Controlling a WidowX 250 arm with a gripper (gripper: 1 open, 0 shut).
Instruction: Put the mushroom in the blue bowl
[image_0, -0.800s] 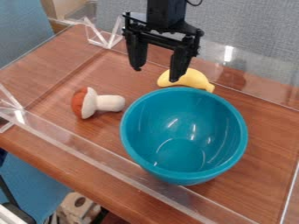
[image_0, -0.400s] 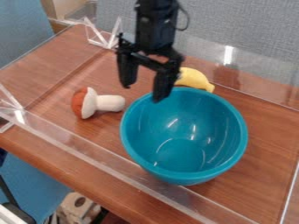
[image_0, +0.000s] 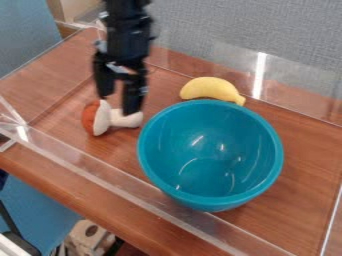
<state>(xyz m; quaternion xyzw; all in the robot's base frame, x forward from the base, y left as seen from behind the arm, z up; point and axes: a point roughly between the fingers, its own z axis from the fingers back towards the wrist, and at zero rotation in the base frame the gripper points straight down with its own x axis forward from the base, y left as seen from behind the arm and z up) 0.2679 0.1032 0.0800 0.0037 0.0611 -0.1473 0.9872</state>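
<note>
Next, my gripper grabs the reddish cap and stem of the mushroom (image_0: 96, 119) to put it in the blue bowl.
The mushroom (image_0: 96, 119) lies on its side on the wooden table, left of the blue bowl (image_0: 201, 165); its reddish-brown cap points left and its white stem points toward the bowl. My gripper (image_0: 118, 106) hangs open directly over the mushroom, black fingers (image_0: 103, 96) pointing down on either side of the stem and partly hiding it. Nothing is held. The teal-blue bowl stands upright and empty at centre right, apart from the mushroom.
A yellow rounded object (image_0: 214, 91) lies behind the bowl. Low clear plastic walls (image_0: 80, 150) fence the wooden tabletop (image_0: 60, 80) on all sides. A grey panel stands at the back.
The gripper has travelled from above the yellow object at the back, leftward and forward, and come down over the mushroom. It stayed open. Mushroom, bowl and yellow object have not moved.
</note>
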